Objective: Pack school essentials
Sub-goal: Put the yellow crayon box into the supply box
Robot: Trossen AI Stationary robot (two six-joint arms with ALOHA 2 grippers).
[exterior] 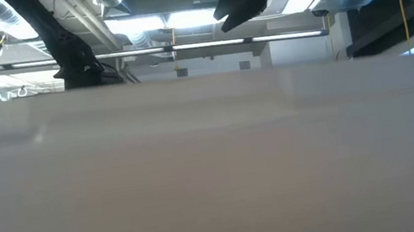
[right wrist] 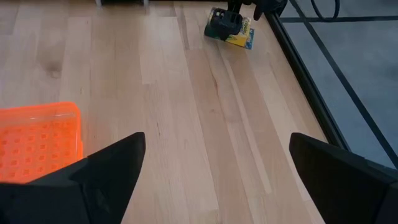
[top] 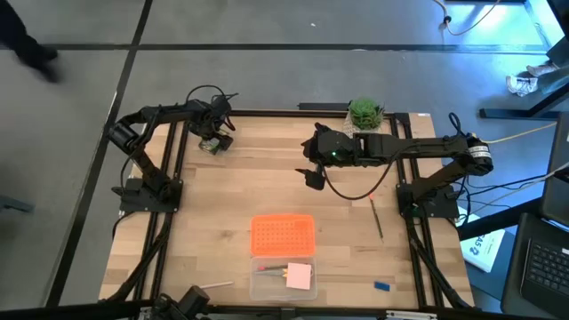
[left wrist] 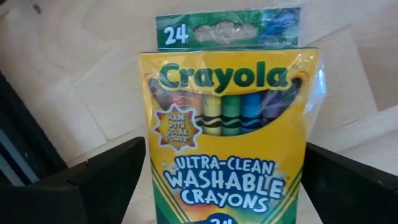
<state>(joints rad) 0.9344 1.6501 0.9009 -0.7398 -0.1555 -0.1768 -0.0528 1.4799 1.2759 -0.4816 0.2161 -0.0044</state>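
Observation:
The left gripper should next grab the crayon box by its long sides, so that the crayons can be packed into the case point(top: 267, 283).
A yellow-and-green crayon box point(left wrist: 227, 124) lies flat on the wooden table at the far left point(top: 210, 146). My left gripper point(left wrist: 225, 149) points down over it, open, with one finger beside each long side of the box. My right gripper point(top: 313, 176) hangs open above the middle of the table, with nothing between its fingers point(right wrist: 217, 143). Near the front edge, a pale pink pad point(top: 300, 276) lies inside a clear case point(top: 267, 283). A thin pencil point(top: 377, 218) and a small blue piece point(top: 382, 286) lie on the table at the right. My left gripper's fingers point(left wrist: 99, 180) come from above and stand along the box's two long sides point(left wrist: 147, 186), near its lower half. I cannot tell whether they touch it. The box lies flat on the table.
The case's orange lid point(top: 283, 235) lies flat just beyond the clear case. A potted green plant point(top: 365, 112) stands at the far edge, right of centre. A black cable point(top: 356, 194) droops under my right arm. Bare wood lies between the crayon box and the case.

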